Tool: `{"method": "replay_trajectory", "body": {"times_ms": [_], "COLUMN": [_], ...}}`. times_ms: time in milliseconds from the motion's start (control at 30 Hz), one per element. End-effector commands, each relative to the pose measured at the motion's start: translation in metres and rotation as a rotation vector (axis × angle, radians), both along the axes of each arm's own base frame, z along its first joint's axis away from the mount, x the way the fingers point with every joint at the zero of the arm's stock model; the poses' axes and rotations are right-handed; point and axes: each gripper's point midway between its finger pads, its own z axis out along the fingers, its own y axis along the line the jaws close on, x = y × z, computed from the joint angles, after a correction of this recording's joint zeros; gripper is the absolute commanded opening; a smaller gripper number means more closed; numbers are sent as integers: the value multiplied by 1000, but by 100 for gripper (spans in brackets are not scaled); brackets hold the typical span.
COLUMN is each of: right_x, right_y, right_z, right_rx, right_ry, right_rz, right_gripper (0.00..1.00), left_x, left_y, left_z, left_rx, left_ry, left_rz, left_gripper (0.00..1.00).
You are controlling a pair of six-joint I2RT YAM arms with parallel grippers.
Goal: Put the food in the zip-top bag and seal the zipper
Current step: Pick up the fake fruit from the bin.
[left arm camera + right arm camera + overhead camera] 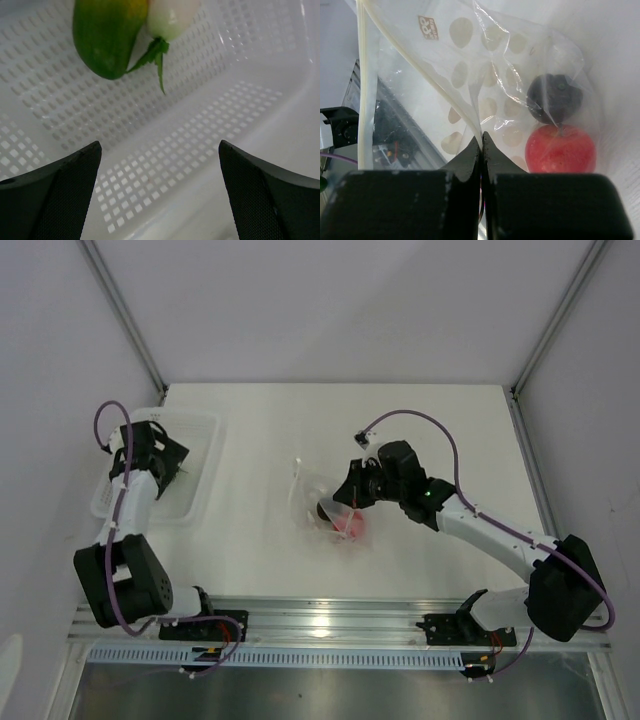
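The left gripper grabs the green-and-orange piece across its green end [107,42] next, which leaves the orange end free to enter the bag first.
The clear zip-top bag [312,502] lies at the table's middle, mouth held up. My right gripper [343,497] is shut on the bag's upper edge, where the pale zipper strip [366,90] runs down into the closed jaws [481,136]. Inside the bag [470,65] sit a red tomato-like ball [560,149] and a dark round piece [555,97]. My left gripper [176,460] hangs open and empty above the white basket [205,430]. In the left wrist view [159,146] a green-and-orange piece [106,37] and a white piece [172,17] with green leaves lie beyond the fingers.
The white perforated basket [225,100] stands at the table's left edge, its walls below my left gripper. An aluminium rail [340,620] runs along the near edge. Grey frame posts and walls close in the back and sides.
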Motion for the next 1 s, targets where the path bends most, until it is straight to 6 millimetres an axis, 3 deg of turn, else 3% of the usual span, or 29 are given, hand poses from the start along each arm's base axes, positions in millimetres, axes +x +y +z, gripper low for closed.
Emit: {"method": "replay_trajectory", "body": {"times_ms": [0, 233, 333, 467, 667, 967], "right_x": [4, 7, 10, 11, 13, 15], "right_y": [1, -3, -1, -3, -14, -24], "right_z": [6, -7, -7, -6, -6, -8], "right_rx": [14, 21, 47, 68, 63, 62], "right_ry": [-65, -58, -68, -69, -87, -79], "right_rz": [24, 9, 0, -14, -46, -65], "right_gripper": [0, 0, 0, 0, 0, 0], "left_x": [18, 42, 45, 42, 42, 43], "left_y": [41, 83, 90, 104, 109, 99], "left_z": [23, 14, 2, 0, -12, -67], "left_rx": [106, 139, 133, 139, 147, 63], "left_ry": [-24, 40, 108, 168, 195, 264], "left_rz": [30, 62, 37, 71, 67, 49], "left_gripper": [100, 97, 96, 96, 92, 81]}}
